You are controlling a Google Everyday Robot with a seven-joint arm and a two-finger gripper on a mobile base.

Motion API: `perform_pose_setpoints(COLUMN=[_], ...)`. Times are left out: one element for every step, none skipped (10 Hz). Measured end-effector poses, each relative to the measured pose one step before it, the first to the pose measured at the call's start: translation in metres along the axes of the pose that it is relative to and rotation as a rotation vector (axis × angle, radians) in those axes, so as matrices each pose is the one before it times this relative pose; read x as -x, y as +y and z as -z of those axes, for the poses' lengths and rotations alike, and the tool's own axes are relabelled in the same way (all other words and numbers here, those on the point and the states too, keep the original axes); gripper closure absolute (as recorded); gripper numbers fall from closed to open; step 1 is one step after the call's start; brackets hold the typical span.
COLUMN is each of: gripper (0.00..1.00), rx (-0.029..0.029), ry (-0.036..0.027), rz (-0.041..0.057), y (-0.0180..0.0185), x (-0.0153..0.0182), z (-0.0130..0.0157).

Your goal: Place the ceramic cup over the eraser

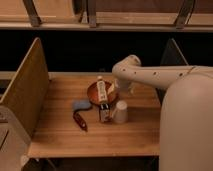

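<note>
The robot's gripper next needs to pick up the cup by its top end [122,104], to place the white ceramic cup over the eraser.
The white ceramic cup [120,112] stands upright on the wooden table [60,135], right of centre. The eraser [104,113], a small dark block with a pale patch, stands just left of the cup, close beside it. My gripper [106,93] hangs over the right edge of the orange-brown bowl [95,93], just behind the eraser and cup. Its pale fingers [102,90] stand apart and hold nothing. The arm reaches in from the right.
A flat blue-grey pad [81,105] lies left of the eraser. A dark red elongated thing [80,120] lies in front of the pad. A tall wooden side panel [25,95] bounds the table's left side. A dark panel [172,57] stands at the back right.
</note>
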Motion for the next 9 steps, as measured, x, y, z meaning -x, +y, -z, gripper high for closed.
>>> perform_pose_setpoints(gripper=[0.20, 0.20, 0.20, 0.20, 0.20, 0.20, 0.20, 0.20, 0.20], rx=[-0.00907, -0.00623, -0.00883, -0.00805, -0.01025, -0.01049, -0.01015, -0.00193, 0.00183], ry=[0.00268, 0.00652, 0.01246, 0.00752, 0.00579, 0.00408, 0.00507, 0.00736, 0.00965], rz=[0.00692, 0.00553, 0.00140, -0.00659, -0.01810, -0.02021, -0.02505, -0.01540, -0.01476], y=[-0.00046, 0.00007, -0.00202, -0.00393, -0.00698, -0.00710, -0.00851, -0.00406, -0.00312], x=[-0.00266, -0.00481, -0.00899, -0.00561, -0.00524, -0.00348, -0.00307, -0.00277, -0.00360], z=[-0.00017, -0.00059, -0.00155, -0.00105, -0.00142, -0.00127, -0.00184, -0.00267, -0.00417])
